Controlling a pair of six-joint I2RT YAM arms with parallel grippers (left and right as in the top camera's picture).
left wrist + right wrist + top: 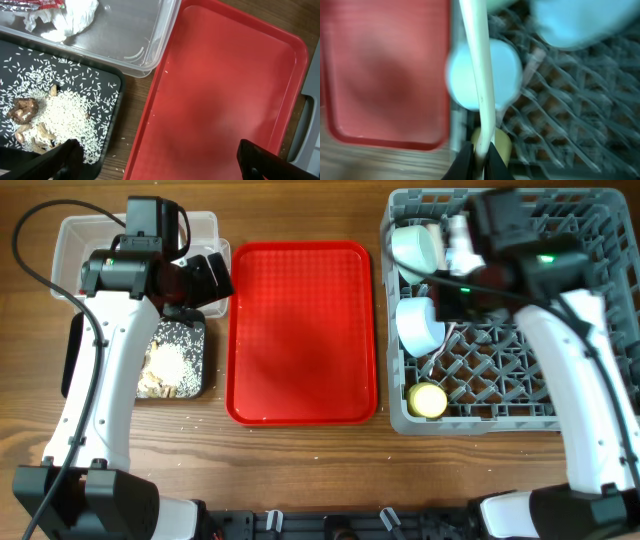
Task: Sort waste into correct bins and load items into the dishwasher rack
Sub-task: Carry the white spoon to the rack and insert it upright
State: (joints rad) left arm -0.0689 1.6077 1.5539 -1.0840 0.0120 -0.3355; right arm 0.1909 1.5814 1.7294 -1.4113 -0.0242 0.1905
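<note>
The utensil would fall onto the blue bowl (420,323) and cup below if I opened now; my right gripper must first lower it about 11 cm and take it about 6 cm to the right, to free rack slots, before letting go.
The grey dishwasher rack (570,395) holds a pale green bowl (415,245), a light blue bowl (420,323) and a yellow cup (428,400). My right gripper (447,288) hovers over the rack's left side. In the right wrist view it (480,155) is shut on a white plastic utensil handle (479,75), above the blue bowl (507,75) and the cup (503,144); fork or spoon I cannot tell. My left gripper (157,162) is open and empty over the gap between the black tray (107,80), which holds rice and brownish scraps (55,117), and the red tray. The clear tub (125,35) holds crumpled paper (70,15) and the red packet (35,4). The large light blue piece in the rack, at the upper right of the right wrist view, is most likely a plate.
The flat red serving tray (300,330) lies in the middle, between the bins and the rack, with nothing on it. A few rice grains lie on the wood (131,145) beside the black tray. My left arm covers part of the clear tub (75,235).
</note>
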